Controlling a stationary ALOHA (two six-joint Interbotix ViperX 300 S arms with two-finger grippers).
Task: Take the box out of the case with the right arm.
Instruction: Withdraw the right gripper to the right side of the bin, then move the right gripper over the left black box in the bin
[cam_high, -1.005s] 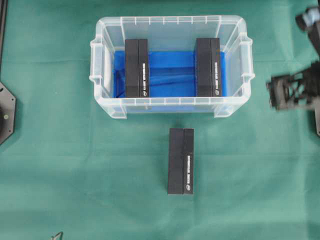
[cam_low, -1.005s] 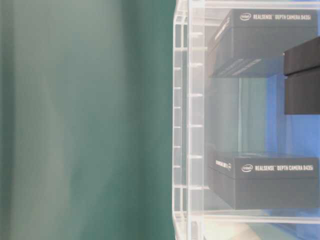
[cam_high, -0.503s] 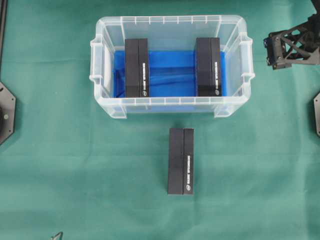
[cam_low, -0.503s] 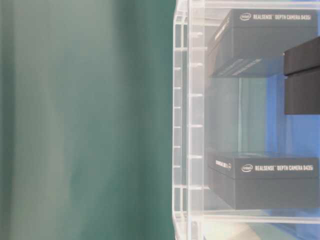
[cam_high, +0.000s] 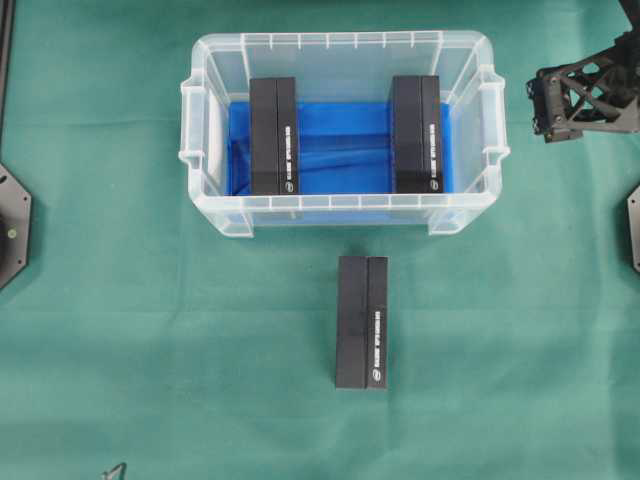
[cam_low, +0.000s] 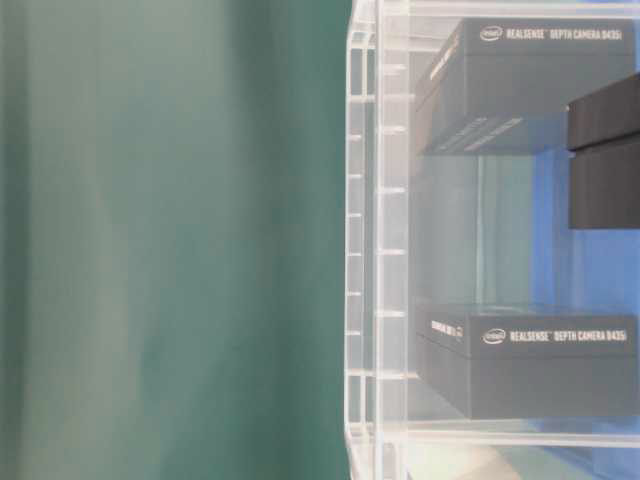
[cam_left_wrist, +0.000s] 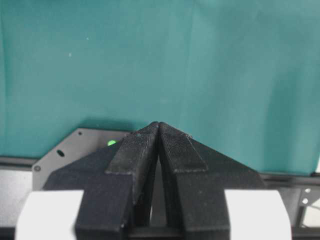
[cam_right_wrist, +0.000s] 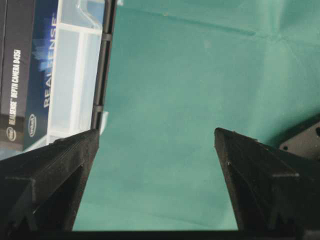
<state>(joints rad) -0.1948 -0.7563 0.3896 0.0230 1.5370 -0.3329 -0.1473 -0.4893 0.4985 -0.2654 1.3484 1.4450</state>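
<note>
Next, my right gripper grabs the black box across its narrow width, since the ends of the box lie too far apart for the fingers.
The clear case with a blue sheet on its bottom holds two black boxes, one at the left and one at the right. A third black box lies on the green cloth in front of the case. My right gripper hovers just outside the case's right handle, open and empty. In the right wrist view its fingers stand wide apart over bare cloth, with the case wall and a box at the upper left. My left gripper is shut and empty, away from the case.
The table is covered in green cloth. A black arm base plate sits at the left edge and another at the right edge. The table-level view shows the case wall and boxes behind it.
My right gripper moved from beside the case's near right corner toward the far side, level with the right handle, then held still. The boxes have not moved.
</note>
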